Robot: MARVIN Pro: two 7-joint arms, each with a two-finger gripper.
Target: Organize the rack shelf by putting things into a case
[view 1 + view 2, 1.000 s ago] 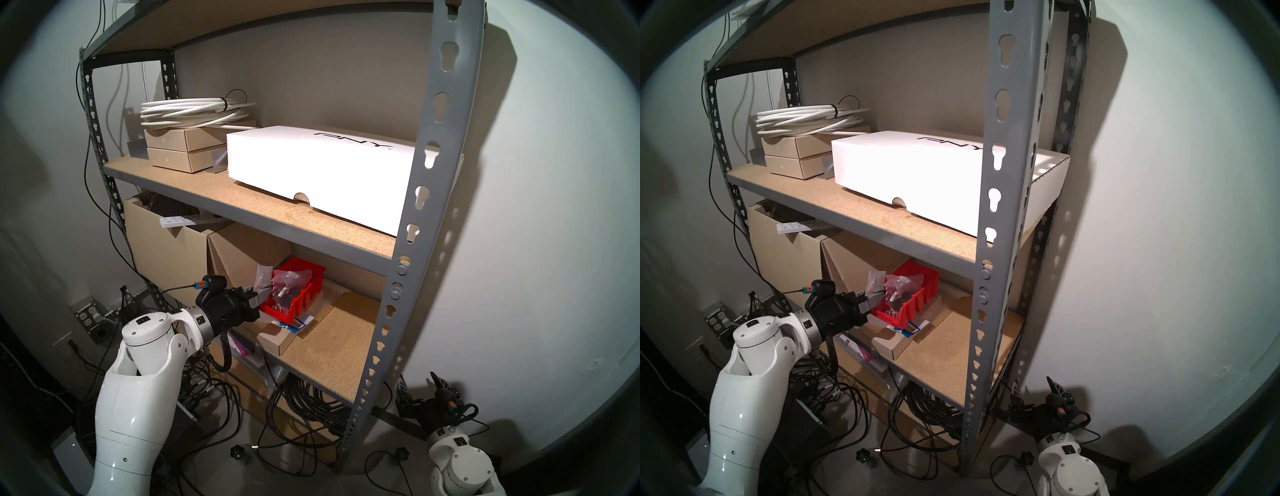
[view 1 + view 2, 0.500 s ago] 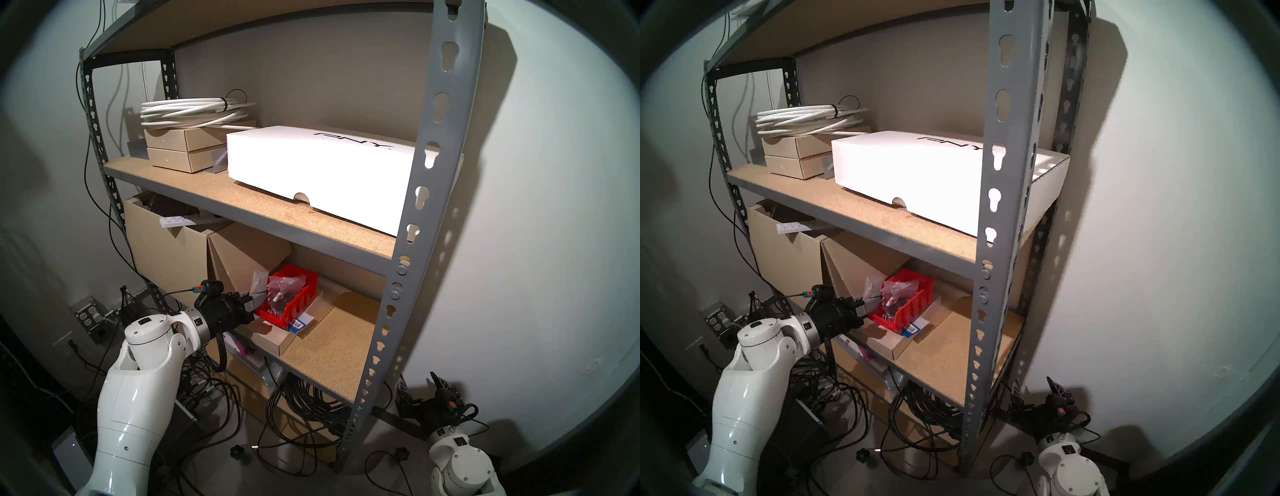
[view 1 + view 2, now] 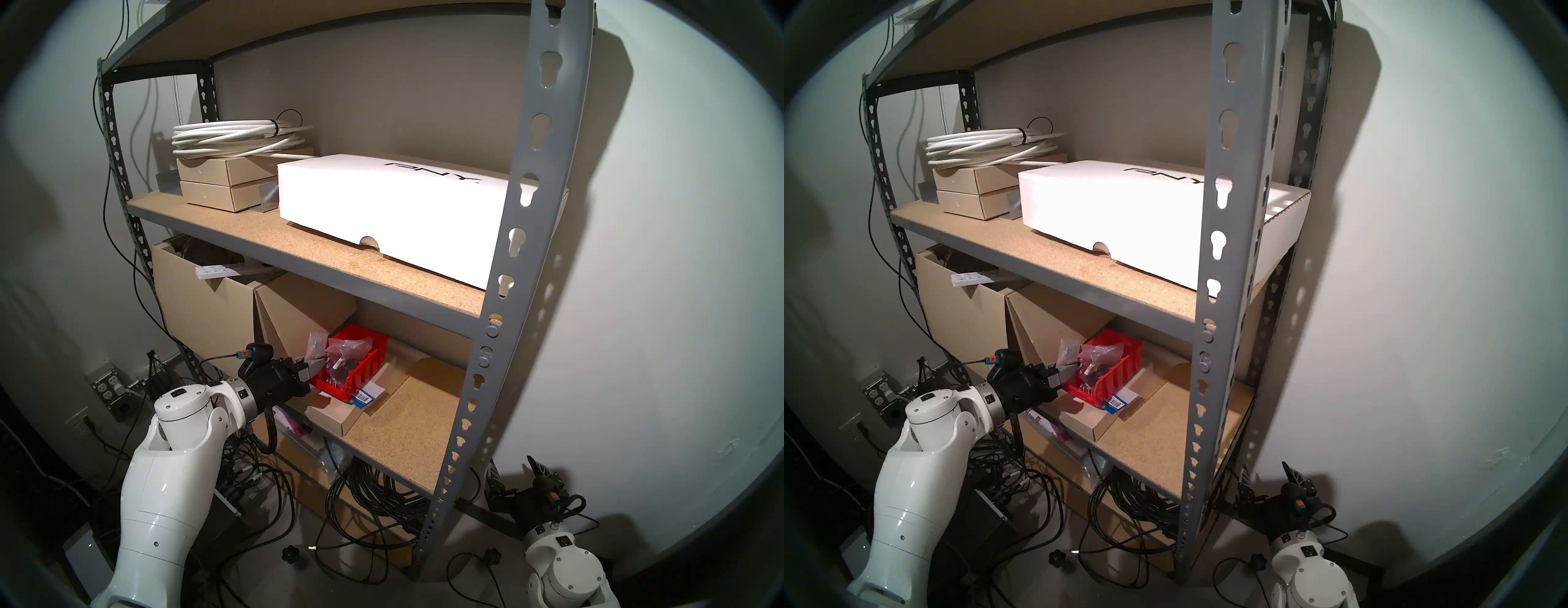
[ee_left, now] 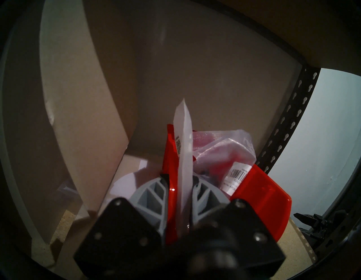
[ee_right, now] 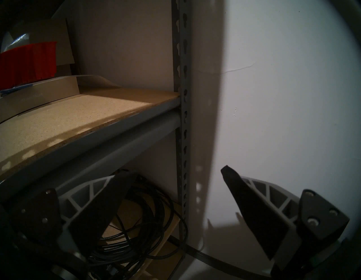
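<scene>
The base of the red case (image 3: 360,373) sits on the flat tan box and the case would stay there, so it is time for my left gripper to open.
The red case (image 3: 360,373) sits on a flat tan box on the lower board of the grey rack shelf (image 3: 522,237). My left gripper (image 3: 316,365) is shut on its left side wall together with a clear bag (image 3: 317,342) that stands up from the jaws. In the left wrist view, the red wall (image 4: 172,187) and the bag (image 4: 184,136) are both pinched between the fingers. More clear bags of dark parts (image 4: 220,152) lie inside the case. My right gripper (image 5: 175,172) hangs open and empty, low beside the rack's right upright (image 3: 513,471).
A blue-and-white barcode card (image 3: 365,397) lies on the flat tan box (image 3: 335,414). Tall cardboard boxes (image 3: 212,314) stand just left of the case. A white PNY box (image 3: 394,208) fills the upper board. Black cable coils (image 3: 382,492) lie under the lower board.
My left gripper drew back towards me and a little left, and the red case with its bags came along. Little has shifted over the last half second. The right arm stayed still.
</scene>
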